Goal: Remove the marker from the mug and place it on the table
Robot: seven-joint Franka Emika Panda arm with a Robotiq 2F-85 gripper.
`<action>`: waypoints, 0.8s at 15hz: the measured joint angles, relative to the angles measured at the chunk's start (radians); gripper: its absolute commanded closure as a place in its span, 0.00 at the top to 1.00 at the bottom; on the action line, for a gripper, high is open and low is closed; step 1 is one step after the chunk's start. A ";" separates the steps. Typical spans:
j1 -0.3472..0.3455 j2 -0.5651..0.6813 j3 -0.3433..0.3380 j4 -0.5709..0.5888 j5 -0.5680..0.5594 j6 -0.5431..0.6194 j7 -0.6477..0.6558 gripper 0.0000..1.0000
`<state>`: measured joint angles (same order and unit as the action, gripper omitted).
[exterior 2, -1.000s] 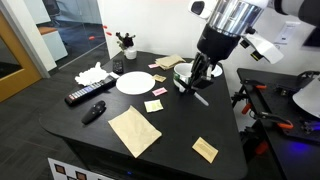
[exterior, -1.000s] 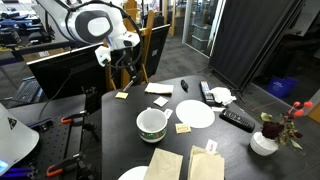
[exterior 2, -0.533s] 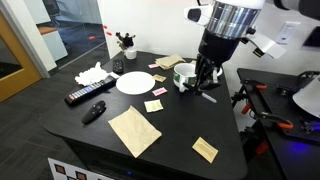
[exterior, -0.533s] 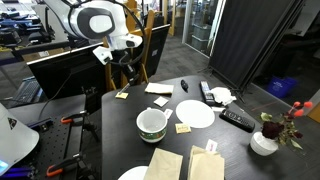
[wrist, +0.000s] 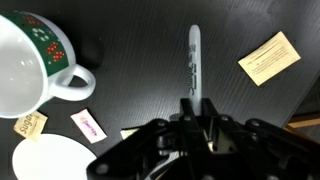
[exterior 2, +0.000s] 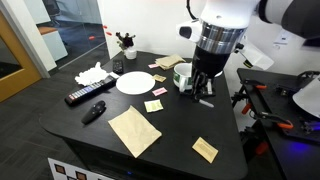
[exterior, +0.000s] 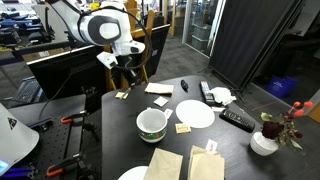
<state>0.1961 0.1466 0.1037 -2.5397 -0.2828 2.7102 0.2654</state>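
Note:
The robot's gripper should go down about 7 cm before letting go and will hold on to the marker (wrist: 195,55) until it touches the black table, as the fingers and marker are visibly hanging above that table.
The mug (wrist: 30,60), white with a greenish patterned rim band, stands empty on the black table (wrist: 135,45); it shows in both exterior views (exterior: 152,123) (exterior 2: 184,75). My gripper (wrist: 197,112) is shut on the slim marker (wrist: 195,55), which sticks out ahead of the fingers, some way above the table top beside the mug. In an exterior view the gripper (exterior 2: 203,92) hangs low next to the mug, with the marker (exterior 2: 206,102) still above the table. In an exterior view the gripper (exterior: 127,82) is near the table's far corner.
A white plate (exterior 2: 133,82), a black remote (exterior 2: 88,95), a stubby black object (exterior 2: 93,112), a brown paper napkin (exterior 2: 134,130), a tan card (wrist: 268,57), sticky notes (exterior 2: 154,105) and a flower vase (exterior 2: 125,42) lie around. The table edge is close to the gripper.
The gripper has moved sideways away from the mug and down toward the table top, still holding the marker, which now lies lower.

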 measured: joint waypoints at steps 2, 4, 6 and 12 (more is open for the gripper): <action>0.003 0.046 -0.002 0.029 -0.024 0.000 0.018 0.04; 0.012 0.094 -0.006 0.061 -0.025 0.000 0.018 0.04; 0.026 0.139 -0.016 0.092 -0.025 0.000 0.018 0.04; 0.069 0.245 -0.048 0.164 -0.024 0.000 0.018 0.42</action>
<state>0.2646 0.3920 0.0557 -2.3754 -0.3068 2.7103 0.2833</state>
